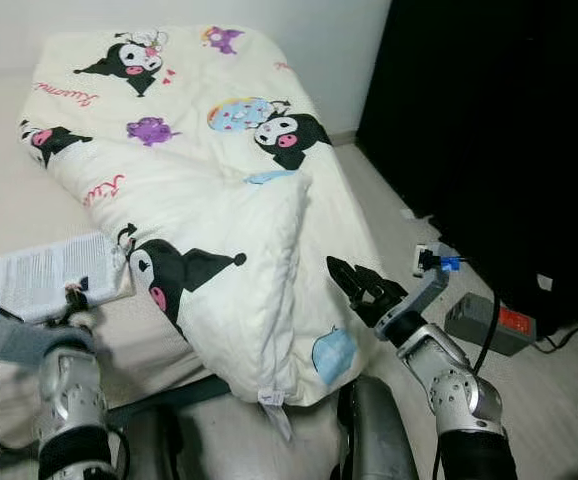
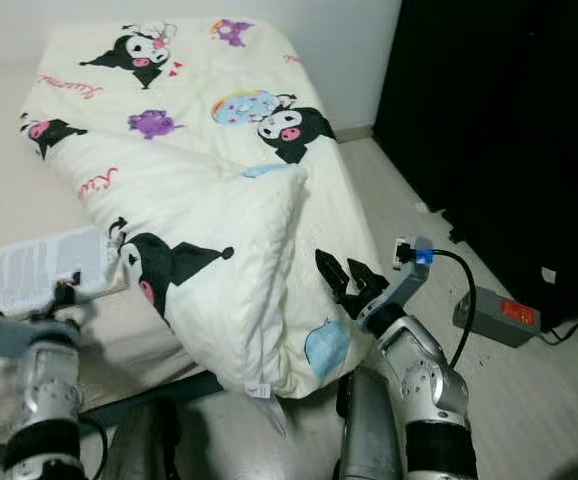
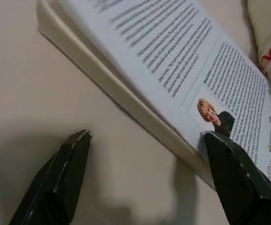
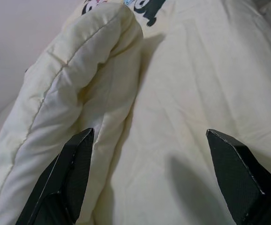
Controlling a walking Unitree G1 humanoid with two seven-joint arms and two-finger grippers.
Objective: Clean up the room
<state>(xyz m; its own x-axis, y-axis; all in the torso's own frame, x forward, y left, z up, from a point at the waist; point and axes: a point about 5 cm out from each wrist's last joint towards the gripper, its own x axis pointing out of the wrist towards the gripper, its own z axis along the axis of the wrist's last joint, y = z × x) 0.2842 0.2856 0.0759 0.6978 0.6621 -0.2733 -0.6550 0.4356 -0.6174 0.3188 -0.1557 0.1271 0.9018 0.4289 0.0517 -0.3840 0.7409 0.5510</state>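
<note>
Next, my left gripper picks up the book by its narrow page edge, since the book's cover [image 1: 57,270] lies flat and spreads wider than my open fingers.
A cream blanket [image 1: 199,170] printed with black cartoon figures lies crumpled on the bed, one corner folded over toward me. My right gripper [image 1: 354,280] hovers open just above its right edge; the wrist view shows the blanket [image 4: 173,108] spread between the fingers. A white book [image 1: 59,272] lies back cover up on the beige bed at the left. My left gripper [image 3: 147,140] is open at the book's [image 3: 182,61] near edge, one fingertip [image 3: 220,145] against it, the other fingertip [image 3: 77,143] over the bare bed.
A tall black cabinet [image 1: 499,140] stands along the right. On the floor beside it lie a grey power brick with a red label [image 1: 489,322], a small white plug [image 1: 424,260] and black cables. A white wall runs behind the blanket.
</note>
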